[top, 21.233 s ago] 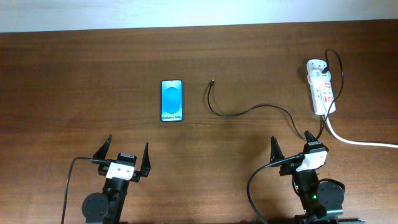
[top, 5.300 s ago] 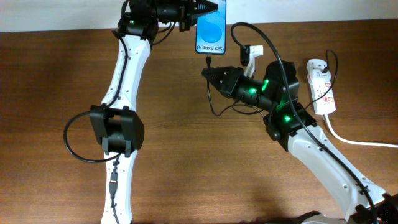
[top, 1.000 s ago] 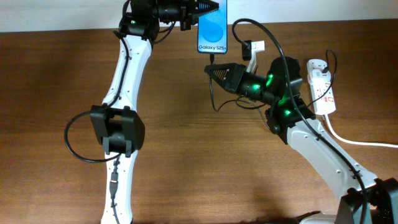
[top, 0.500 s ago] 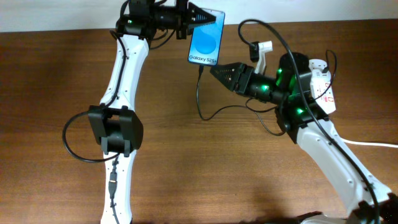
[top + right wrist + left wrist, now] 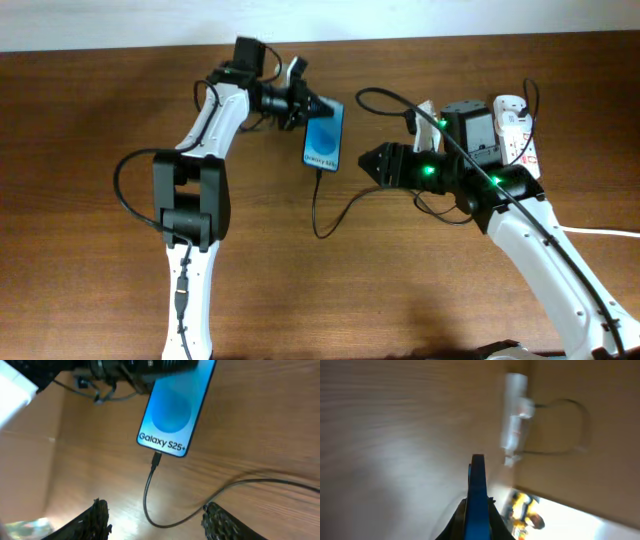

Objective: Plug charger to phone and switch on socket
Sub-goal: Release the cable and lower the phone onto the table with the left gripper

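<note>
The robot's left gripper needs to keep holding the phone and first lower it about 9 cm and move it about 4 cm to the left before letting go, because the phone hangs tilted above the table and would drop if the gripper opened now.
The phone (image 5: 324, 141), its blue screen lit, hangs tilted above the table with my left gripper (image 5: 309, 104) shut on its top edge. In the left wrist view the phone (image 5: 478, 491) shows edge-on between the shut fingers of that gripper (image 5: 477, 510). The charger (image 5: 147, 494), a thin black cable, has its plug tip (image 5: 156, 459) seated in the bottom of the phone (image 5: 172, 407). From there the charger (image 5: 318, 210) loops down and off to the right. My right gripper (image 5: 366, 164) stands open just right of the phone, holding nothing. The socket (image 5: 520, 140) lies at the far right.
The right arm's body (image 5: 470, 130) covers part of the socket. A thick white cord (image 5: 580, 230) runs from the socket off the right edge. A black arm cable (image 5: 140, 200) loops beside the left arm.
My left gripper has brought the phone down and toward the table's middle. My right gripper has opened, let go of the plug tip and drawn back to the right; the plug stays in the phone.
</note>
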Available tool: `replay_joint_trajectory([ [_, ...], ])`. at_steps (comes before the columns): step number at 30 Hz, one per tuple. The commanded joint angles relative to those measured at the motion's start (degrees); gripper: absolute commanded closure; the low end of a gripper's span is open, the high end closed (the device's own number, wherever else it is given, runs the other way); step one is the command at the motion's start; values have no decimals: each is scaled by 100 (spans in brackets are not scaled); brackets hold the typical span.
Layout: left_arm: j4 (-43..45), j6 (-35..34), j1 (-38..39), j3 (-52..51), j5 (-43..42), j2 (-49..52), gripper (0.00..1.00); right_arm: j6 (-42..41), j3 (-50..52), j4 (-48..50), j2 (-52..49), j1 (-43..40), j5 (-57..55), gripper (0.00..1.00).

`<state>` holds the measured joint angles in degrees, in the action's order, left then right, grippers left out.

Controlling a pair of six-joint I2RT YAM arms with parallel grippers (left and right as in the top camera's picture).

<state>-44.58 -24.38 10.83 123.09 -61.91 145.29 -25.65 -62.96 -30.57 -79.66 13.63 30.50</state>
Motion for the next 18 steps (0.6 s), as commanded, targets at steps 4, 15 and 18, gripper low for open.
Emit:
replay_joint_trajectory([
  [4,-55,142,0,-531,2009,-85,100,319,-225,-225,98,-15,-837,38],
  [15,-752,223,-2,-531,2793,-85,75,317,-225,-225,96,-15,-831,37],
  [18,-782,223,2,-531,2793,-85,63,317,-225,-225,96,-15,-831,37],
])
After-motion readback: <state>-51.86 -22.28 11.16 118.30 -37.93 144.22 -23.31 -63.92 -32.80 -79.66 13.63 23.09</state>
